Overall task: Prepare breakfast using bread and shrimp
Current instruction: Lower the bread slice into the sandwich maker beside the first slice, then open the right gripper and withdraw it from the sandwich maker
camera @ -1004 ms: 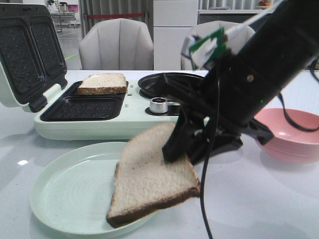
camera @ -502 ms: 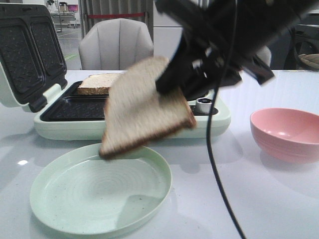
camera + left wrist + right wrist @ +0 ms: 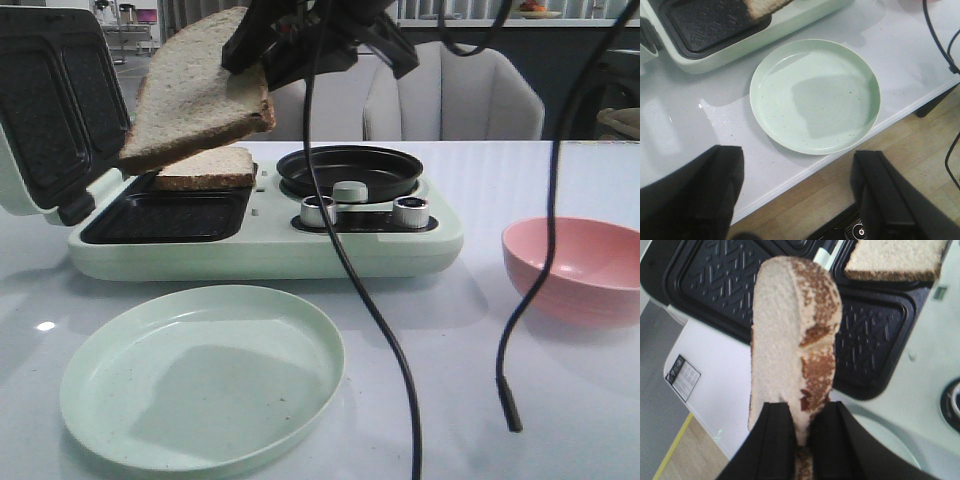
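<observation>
The bread slice's lower edge hangs tilted above the near black well, so my right gripper now keeps hold of the slice until I lower it farther.
My right gripper [image 3: 258, 45] [image 3: 802, 425] is shut on the edge of one bread slice [image 3: 195, 90] [image 3: 790, 335]. It holds the slice tilted in the air above the open sandwich maker [image 3: 260, 245]. The slice hangs over the near, empty black well [image 3: 165, 215] [image 3: 870, 340]. The second bread slice [image 3: 205, 168] [image 3: 895, 260] lies flat in the far well. My left gripper [image 3: 795, 195] is open and empty, hovering over the table's front edge near the pale green plate [image 3: 815, 95] [image 3: 200, 375], which holds nothing. The shrimp is out of view.
A pink bowl [image 3: 575, 265] stands at the right of the table. The maker's raised lid [image 3: 55, 100] stands at the left, its round black pan [image 3: 350, 170] and knobs [image 3: 318, 211] at the right. Black cables [image 3: 385, 340] hang down in front.
My right gripper has lifted the bread slice off the green plate, up and to the left, to a spot above the sandwich maker. The plate is now bare.
</observation>
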Robot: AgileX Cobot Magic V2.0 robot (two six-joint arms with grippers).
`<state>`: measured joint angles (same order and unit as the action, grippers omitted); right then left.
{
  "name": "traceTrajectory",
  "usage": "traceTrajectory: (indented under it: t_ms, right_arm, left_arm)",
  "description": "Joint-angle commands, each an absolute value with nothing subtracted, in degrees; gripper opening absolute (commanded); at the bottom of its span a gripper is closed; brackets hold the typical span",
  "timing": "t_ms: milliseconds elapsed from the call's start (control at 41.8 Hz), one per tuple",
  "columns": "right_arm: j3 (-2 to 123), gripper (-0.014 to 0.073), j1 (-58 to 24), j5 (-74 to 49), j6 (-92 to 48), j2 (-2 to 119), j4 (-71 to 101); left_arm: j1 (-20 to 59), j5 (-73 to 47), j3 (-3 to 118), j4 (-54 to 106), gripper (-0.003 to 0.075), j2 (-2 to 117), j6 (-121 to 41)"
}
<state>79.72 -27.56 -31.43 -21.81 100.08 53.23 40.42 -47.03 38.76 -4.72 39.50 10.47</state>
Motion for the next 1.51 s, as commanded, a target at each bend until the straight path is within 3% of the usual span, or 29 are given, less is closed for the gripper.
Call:
traceTrajectory:
  t_ms: [0, 383, 598, 669, 789, 885, 1267, 1482]
  right_arm:
    - [86.0, 0.0063, -27.6, -30.2, -22.5, 101.0, 57.4]
    - [103.0, 0.0063, -28.3, -30.3, -22.5, 116.6, 60.3]
    - [105.5, 0.0080, -28.2, -31.5, -22.5, 121.7, 60.0]
    - [105.5, 0.0155, -28.2, -32.2, -22.5, 122.6, 59.7]
    - [105.5, 0.0446, -28.2, -32.8, -22.5, 122.9, 57.5]
    - [105.5, 0.0591, -27.8, -33.2, -22.5, 122.2, 55.9]
    - [105.0, 0.0513, -28.5, -42.6, -13.2, 110.2, 29.1]
    - [94.4, 0.0513, -33.8, -42.3, -3.2, 97.3, 7.1]
  left_arm:
    - [40.8, -43.7, 40.3, -4.6, 0.0510, 39.3, 10.4]
    - [40.8, -43.6, 40.3, -4.7, 0.0510, 39.3, 10.4]
    - [40.8, -43.6, 40.3, -4.7, 0.0510, 39.3, 10.4]
    - [40.8, -43.6, 40.3, -4.7, 0.0510, 39.3, 10.4]
    - [40.8, -43.6, 40.3, -4.8, 0.0510, 39.3, 10.4]
    - [40.8, -43.6, 40.3, -5.0, 0.0510, 39.3, 10.4]
    - [40.8, -43.7, 40.3, -5.0, 0.0510, 39.3, 10.4]
    - [40.8, -43.7, 40.3, -5.2, 0.0510, 39.3, 10.4]
